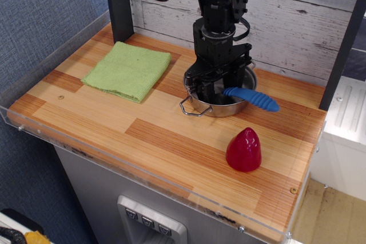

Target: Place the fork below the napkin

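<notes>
My gripper grabs the fork by its head end [221, 88] beside the ribbed blue handle next, to place the fork below the napkin [128, 70].
The fork [255, 99] lies with its grey head inside the steel pan [201, 107] and its ribbed blue handle sticking out over the pan's right rim. The head is hidden behind my gripper [217, 88]. The gripper is lowered into the pan, its two black fingers apart on either side of the fork's head end. I cannot see whether they touch it. The light green napkin [128, 70] lies flat at the back left of the wooden table, well apart from the pan.
A red cone-shaped toy [244, 150] stands in front of the pan on the right. A dark post [117, 4] rises behind the napkin. A clear plastic rim [143, 170] runs along the table's front and left edges.
</notes>
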